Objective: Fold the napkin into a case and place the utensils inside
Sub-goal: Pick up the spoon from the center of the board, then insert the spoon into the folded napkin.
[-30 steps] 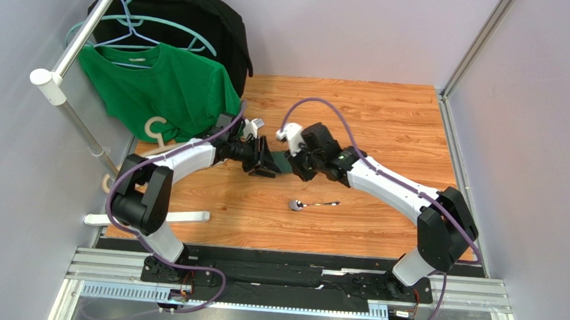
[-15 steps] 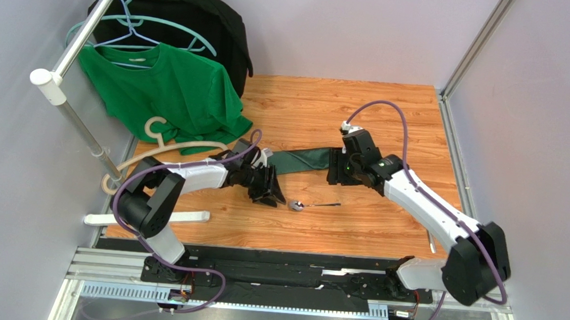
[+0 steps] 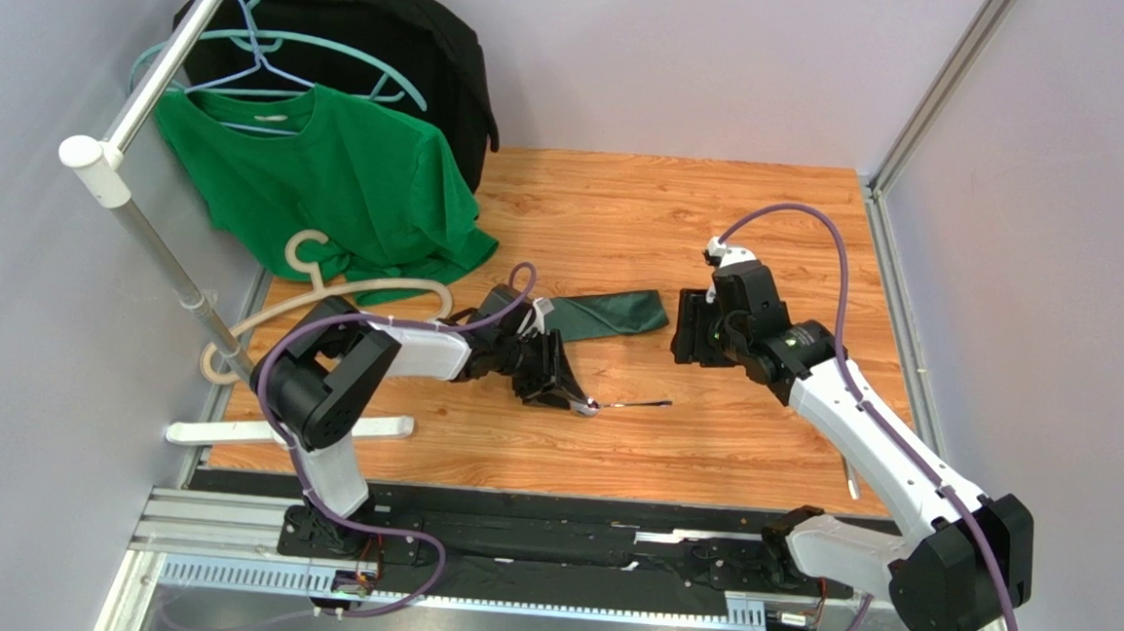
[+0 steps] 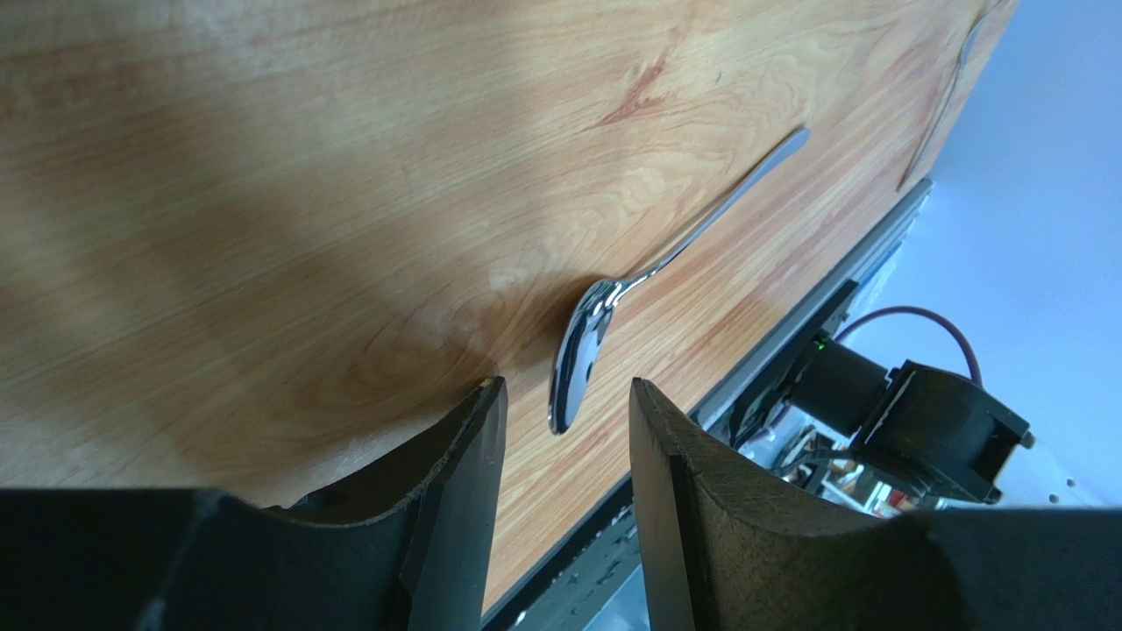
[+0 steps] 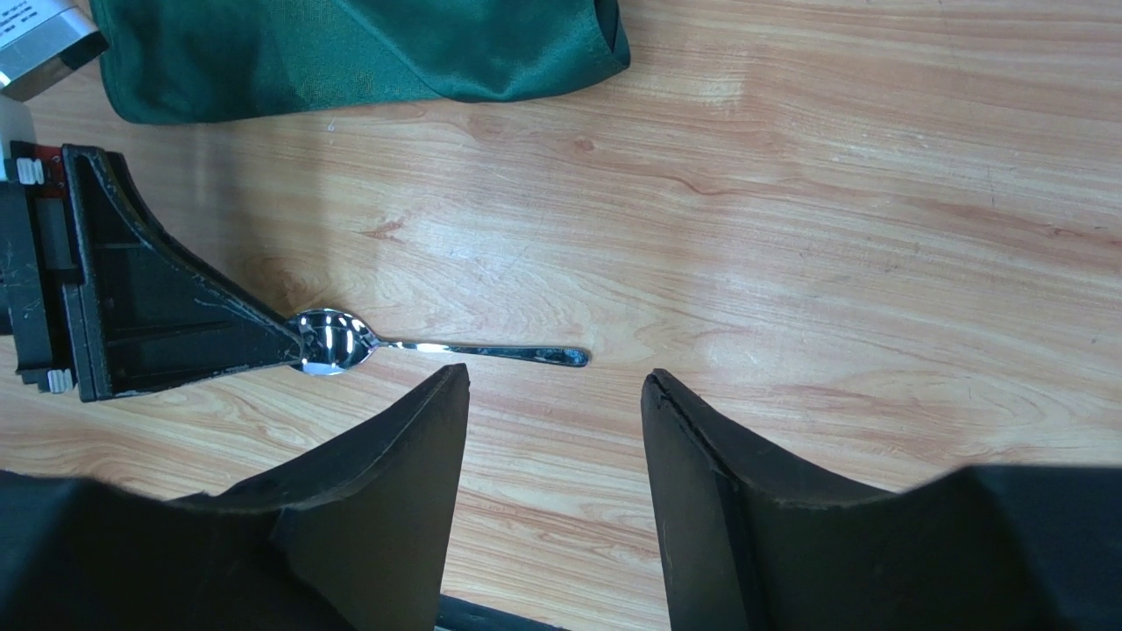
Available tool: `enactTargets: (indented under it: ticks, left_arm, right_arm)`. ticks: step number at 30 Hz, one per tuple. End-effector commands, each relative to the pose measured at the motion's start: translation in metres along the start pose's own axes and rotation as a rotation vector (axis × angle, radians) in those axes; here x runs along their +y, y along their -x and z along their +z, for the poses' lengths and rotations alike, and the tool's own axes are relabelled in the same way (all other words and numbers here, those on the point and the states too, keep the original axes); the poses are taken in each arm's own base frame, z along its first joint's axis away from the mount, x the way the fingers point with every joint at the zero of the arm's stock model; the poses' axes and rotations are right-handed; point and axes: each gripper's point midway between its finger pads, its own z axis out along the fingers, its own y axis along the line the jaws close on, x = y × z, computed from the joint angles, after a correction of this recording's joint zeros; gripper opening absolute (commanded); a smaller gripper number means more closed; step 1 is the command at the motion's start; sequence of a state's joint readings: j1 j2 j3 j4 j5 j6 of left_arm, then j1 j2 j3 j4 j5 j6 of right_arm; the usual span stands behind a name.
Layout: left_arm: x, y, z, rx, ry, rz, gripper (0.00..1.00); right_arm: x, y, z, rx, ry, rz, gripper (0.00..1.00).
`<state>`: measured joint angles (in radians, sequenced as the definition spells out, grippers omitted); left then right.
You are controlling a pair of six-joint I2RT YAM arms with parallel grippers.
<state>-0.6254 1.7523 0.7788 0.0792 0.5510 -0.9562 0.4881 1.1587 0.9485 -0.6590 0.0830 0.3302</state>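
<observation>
The spoon has its bowl's tip between my fingers and closing now would catch it, so it is time for my left gripper to close.
The dark green napkin lies on the wooden table as a narrow folded case, with neither gripper touching it. A shiny spoon lies just in front of it, bowl to the left. My left gripper is down at the bowl. In the left wrist view its jaws stand open with the tip of the spoon's bowl between the fingertips, not pinched. My right gripper hovers open and empty just right of the case's end. The right wrist view shows the spoon beyond its jaws.
A bright green T-shirt and a black garment hang on a rack at the back left. A loose hanger lies at the table's left edge. A thin metal utensil lies near the front right edge.
My right gripper has opened, let go of the napkin and drawn back to the right. My left gripper has moved forward and down to the spoon's bowl. The napkin now lies flat.
</observation>
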Motion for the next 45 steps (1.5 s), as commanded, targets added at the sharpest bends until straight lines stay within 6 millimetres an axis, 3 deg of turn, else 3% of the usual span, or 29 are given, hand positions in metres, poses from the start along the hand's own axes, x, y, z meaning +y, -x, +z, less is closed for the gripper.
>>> enactTargets:
  ticks: [1,7,9,12,16,17,21,24,26,30,39,45]
  left_arm:
    - [-0.006,0.009,0.011,-0.028,-0.016,0.013,0.48]
    - [0.0,0.003,0.021,-0.002,-0.016,0.001,0.29]
    - [0.0,0.003,0.02,-0.002,-0.011,0.013,0.17]
    - [-0.005,0.009,0.015,-0.022,-0.012,0.051,0.0]
    - [-0.018,0.022,-0.008,-0.069,-0.018,0.114,0.0]
    - [-0.023,0.03,-0.022,-0.103,-0.029,0.133,0.0]
    - [-0.028,0.048,-0.061,-0.172,-0.071,0.157,0.0]
    - [-0.027,0.058,-0.089,-0.191,-0.083,0.15,0.0]
    - [-0.023,0.06,-0.102,-0.202,-0.061,0.152,0.0]
    - [-0.012,0.082,-0.124,-0.267,-0.014,0.135,0.0]
    - [0.019,0.104,-0.12,-0.245,0.101,0.136,0.0]
    - [0.035,0.119,-0.108,-0.248,0.152,0.131,0.0]
  right_arm:
    - [0.003,0.012,-0.002,-0.043,0.027,-0.015,0.55]
    - [0.017,0.028,0.025,-0.011,0.111,0.077,0.55]
    - [0.016,0.025,0.045,0.048,0.104,0.092,0.55]
    - [0.025,0.048,0.062,0.042,0.152,0.105,0.55]
    - [0.018,0.056,0.101,0.111,0.174,0.141,0.48]
    - [0.022,0.067,0.104,0.104,0.205,0.143,0.42]
    - [0.015,0.077,0.124,0.138,0.227,0.146,0.16]
    - [0.018,0.074,0.137,0.176,0.263,0.166,0.01]
    - [0.014,0.067,0.143,0.195,0.249,0.173,0.0]
    - [0.009,0.059,0.15,0.209,0.228,0.175,0.0]
    - [-0.004,0.046,0.163,0.242,0.183,0.189,0.0]
    - [-0.005,0.045,0.168,0.245,0.191,0.199,0.0]
